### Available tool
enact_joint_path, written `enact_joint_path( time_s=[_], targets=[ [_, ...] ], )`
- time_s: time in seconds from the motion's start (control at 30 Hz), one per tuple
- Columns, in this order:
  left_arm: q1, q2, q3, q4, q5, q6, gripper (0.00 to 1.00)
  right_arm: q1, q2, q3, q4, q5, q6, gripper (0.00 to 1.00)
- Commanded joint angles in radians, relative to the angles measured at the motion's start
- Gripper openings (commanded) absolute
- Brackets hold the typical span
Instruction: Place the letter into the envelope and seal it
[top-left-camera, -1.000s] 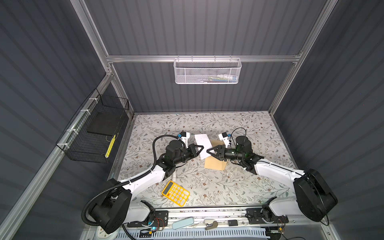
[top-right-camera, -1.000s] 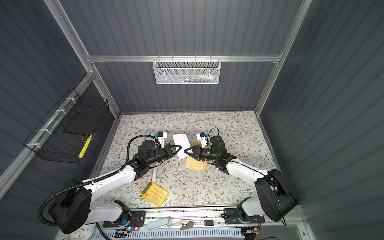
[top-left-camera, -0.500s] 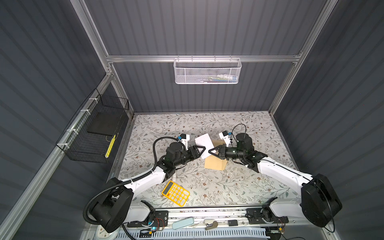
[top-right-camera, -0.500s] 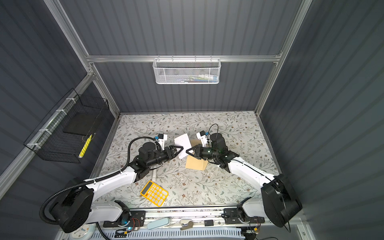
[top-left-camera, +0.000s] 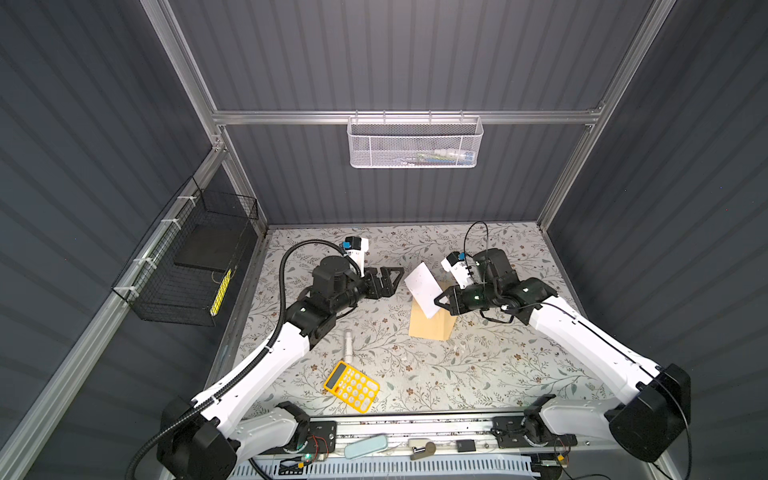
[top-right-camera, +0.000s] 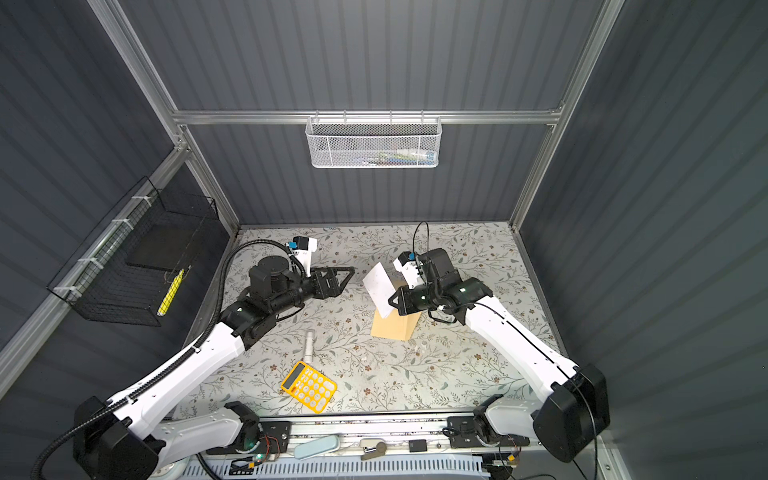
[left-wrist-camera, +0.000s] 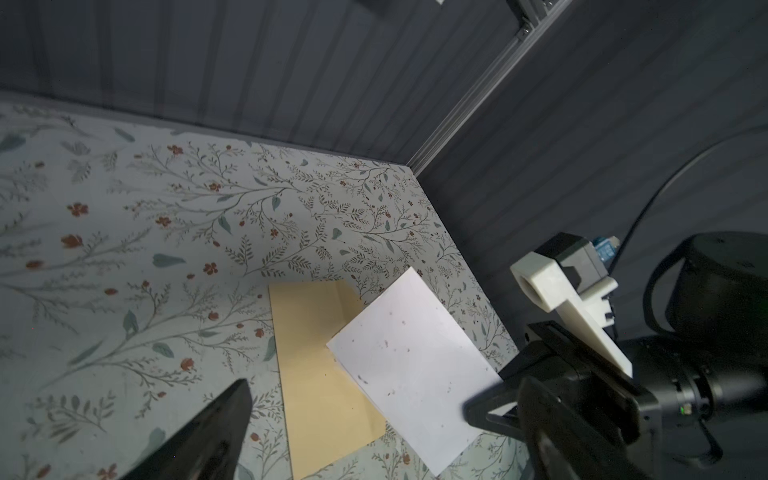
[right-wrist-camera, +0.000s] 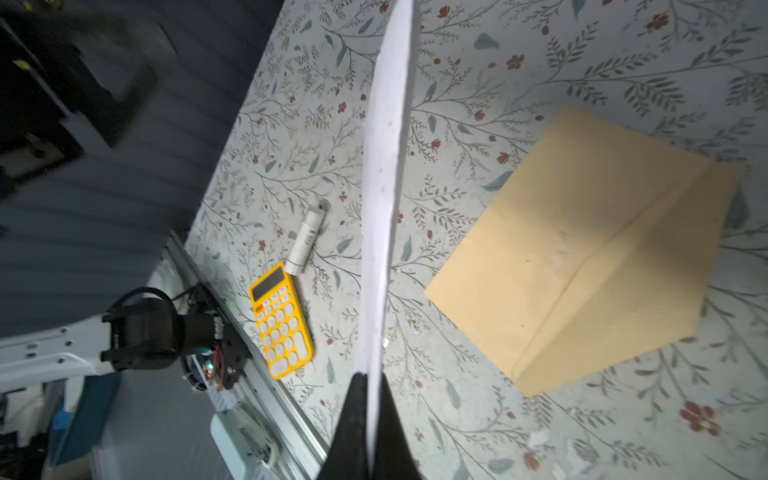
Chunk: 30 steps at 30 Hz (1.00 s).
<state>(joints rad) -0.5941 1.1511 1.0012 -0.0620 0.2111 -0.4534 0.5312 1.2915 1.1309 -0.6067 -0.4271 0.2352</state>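
Observation:
My left gripper will next grab the free edge of the letter, away from my right gripper, so that gripper can let go and retake the letter to insert it.
The letter, a white sheet, hangs tilted in the air over the far end of the envelope, which lies flat on the flowered table. My right gripper is shut on the letter's lower edge. The right wrist view shows the letter edge-on, pinched between the black fingertips, with the envelope beside it. My left gripper stands open and empty, a short way left of the letter. The left wrist view shows the letter over the envelope.
A yellow calculator lies near the front edge, with a white glue-stick tube just behind it. A white mesh basket hangs on the back wall and a black wire basket on the left wall.
My left gripper has opened, let go of the letter and drawn back to the left. My right gripper has shut on the letter and now holds it alone.

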Motion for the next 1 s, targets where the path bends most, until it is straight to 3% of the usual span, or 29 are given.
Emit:
enact_joint_path(
  time_s=[0.0,0.13,0.2,0.3,0.6,0.8,0.97],
  targets=[
    [0.001,0.047,0.078,-0.18,0.082,0.294,1.0,0.004,0.018,0.036,-0.165,0.068,-0.194,0.0],
    [0.001,0.114,0.132,-0.223,0.247,0.504,0.99,0.005,0.04,0.069,-0.233,0.078,-0.31,0.0],
    [0.0,0.129,0.107,-0.196,0.377,0.655,0.98,0.009,0.052,0.081,-0.259,0.082,-0.361,0.0],
    [0.001,0.154,0.088,-0.172,0.48,0.789,0.99,0.028,0.057,0.075,-0.277,0.082,-0.444,0.0],
    [-0.001,0.396,0.318,-0.53,0.561,1.063,0.91,0.088,0.013,0.028,-0.239,0.073,-0.554,0.0],
    [-0.001,0.445,0.355,-0.596,0.583,1.123,0.85,0.105,-0.015,0.005,-0.229,0.076,-0.586,0.0],
    [-0.001,0.46,0.357,-0.622,0.612,1.151,0.73,0.114,-0.02,-0.003,-0.227,0.07,-0.602,0.0]
  ],
)
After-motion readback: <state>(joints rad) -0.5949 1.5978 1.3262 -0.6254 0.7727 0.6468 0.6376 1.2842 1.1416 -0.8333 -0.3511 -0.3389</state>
